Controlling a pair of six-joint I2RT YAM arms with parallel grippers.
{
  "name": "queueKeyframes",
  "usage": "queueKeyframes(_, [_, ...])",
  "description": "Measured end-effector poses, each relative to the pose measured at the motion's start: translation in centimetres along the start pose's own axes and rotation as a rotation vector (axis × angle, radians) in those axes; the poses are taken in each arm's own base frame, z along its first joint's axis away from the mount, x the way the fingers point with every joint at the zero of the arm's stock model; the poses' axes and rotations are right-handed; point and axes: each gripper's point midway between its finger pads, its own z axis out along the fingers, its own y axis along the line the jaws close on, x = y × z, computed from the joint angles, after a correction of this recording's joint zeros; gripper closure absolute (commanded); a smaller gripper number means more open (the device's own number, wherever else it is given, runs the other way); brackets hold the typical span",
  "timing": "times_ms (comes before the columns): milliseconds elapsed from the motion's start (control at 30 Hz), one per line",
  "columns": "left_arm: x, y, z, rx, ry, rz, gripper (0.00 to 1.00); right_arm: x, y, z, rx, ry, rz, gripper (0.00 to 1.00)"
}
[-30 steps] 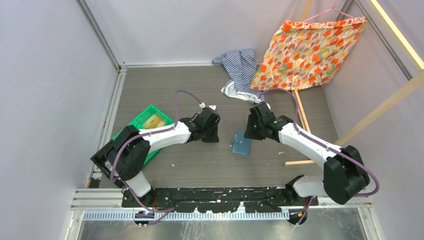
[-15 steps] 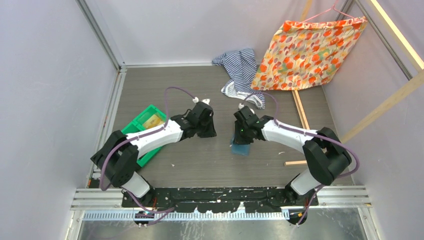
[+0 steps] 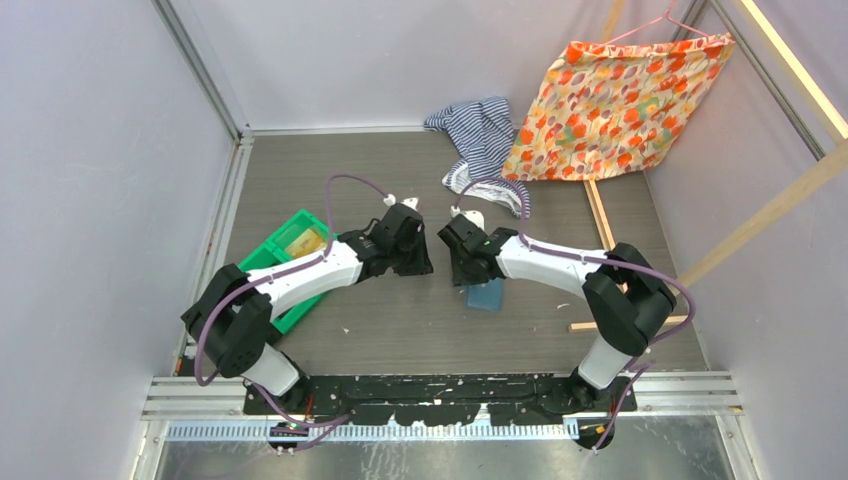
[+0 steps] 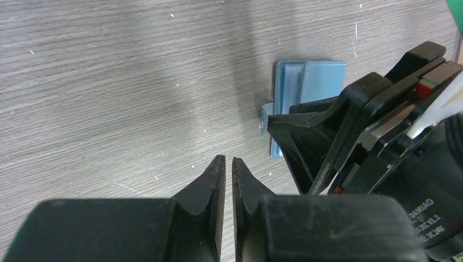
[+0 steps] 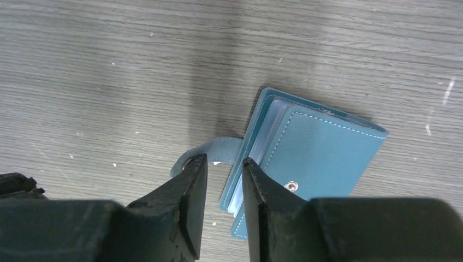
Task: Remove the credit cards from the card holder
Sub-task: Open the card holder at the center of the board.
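Note:
The card holder's top cover (image 4: 324, 78) needs to stay free to open toward the credit cards, so my left gripper should grab the card holder's unfastened snap strap (image 4: 265, 119) next.
The slate-blue card holder (image 3: 486, 296) lies folded flat on the grey table, its snap strap (image 5: 210, 147) unfastened and sticking out at the side. Only pale inner leaves (image 5: 268, 126) show between its covers; the credit cards are hidden. My right gripper (image 5: 224, 160) hovers at the holder's open edge, jaws open, one fingertip over the strap's end and the other over the cover, nothing clamped. In the top view the right gripper (image 3: 466, 266) stands just above the holder. Left of it, my left gripper (image 4: 228, 159) points down at bare table, parted by a thin slit, empty.
A green bin (image 3: 290, 245) sits by the left arm. A striped cloth (image 3: 480, 135) and an orange floral cloth (image 3: 620, 100) lie at the back. Wooden slats (image 3: 600, 225) run along the right. The two gripper heads almost touch.
The right arm has swung left, bringing its gripper over the holder's strap side. The left gripper drifted slightly back and its jaws parted a sliver. The holder stayed put.

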Motion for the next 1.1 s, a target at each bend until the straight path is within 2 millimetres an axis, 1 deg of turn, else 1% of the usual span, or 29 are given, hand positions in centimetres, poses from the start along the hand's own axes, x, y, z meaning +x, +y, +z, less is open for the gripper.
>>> queueKeyframes(100, [0.2, -0.2, 0.0, 0.014, 0.012, 0.000, 0.83, 0.1, -0.5, -0.3, 0.047, -0.016, -0.037, 0.59])
queueKeyframes(233, [0.7, -0.5, 0.2, 0.031, 0.038, 0.000, 0.69, 0.1, -1.7, -0.4, 0.112, -0.027, -0.067, 0.56])
queueKeyframes(300, [1.0, -0.7, 0.5, 0.039, 0.057, -0.001, 0.65, 0.0, -2.2, -0.4, 0.137, -0.031, -0.075, 0.55])
queueKeyframes(367, [1.4, -0.8, 0.8, 0.046, 0.077, -0.001, 0.63, -0.1, -2.5, -0.5, 0.150, -0.038, -0.079, 0.55])
queueKeyframes(467, [1.9, -0.9, 1.2, 0.055, 0.103, -0.002, 0.63, -0.2, -2.5, -1.0, 0.138, -0.055, -0.076, 0.55])
queueKeyframes(533, [2.1, -1.0, 1.4, 0.063, 0.113, -0.002, 0.63, -0.5, -2.6, -2.0, 0.118, -0.079, -0.068, 0.56])
queueKeyframes(600, [2.2, -1.2, 1.5, 0.076, 0.118, -0.002, 0.63, -1.3, -2.4, -3.5, 0.086, -0.121, -0.053, 0.57])
queueKeyframes(633, [2.2, -1.3, 1.6, 0.082, 0.121, -0.002, 0.59, -1.6, -2.2, -4.2, 0.073, -0.140, -0.045, 0.57])
queueKeyframes(733, [2.3, -1.8, 1.8, 0.107, 0.129, -0.001, 0.41, -2.9, -2.0, -6.4, 0.031, -0.204, -0.017, 0.55])
queueKeyframes(800, [2.4, -2.4, 2.1, 0.137, 0.139, 0.003, 0.34, -3.4, -2.2, -7.6, 0.019, -0.243, 0.002, 0.53])
queueKeyframes(833, [2.5, -2.6, 2.3, 0.147, 0.145, 0.010, 0.30, -3.5, -2.4, -8.1, 0.018, -0.255, 0.009, 0.52])
queueKeyframes(933, [2.5, -3.5, 3.1, 0.174, 0.167, 0.029, 0.25, -3.5, -3.5, -9.0, 0.038, -0.284, 0.025, 0.49])
queueKeyframes(1000, [2.5, -4.5, 3.7, 0.191, 0.177, 0.055, 0.24, -3.3, -4.4, -9.3, 0.062, -0.288, 0.039, 0.49])
queueKeyframes(1100, [2.4, -6.3, 4.4, 0.218, 0.178, 0.101, 0.25, -2.8, -6.0, -9.2, 0.099, -0.279, 0.071, 0.48])
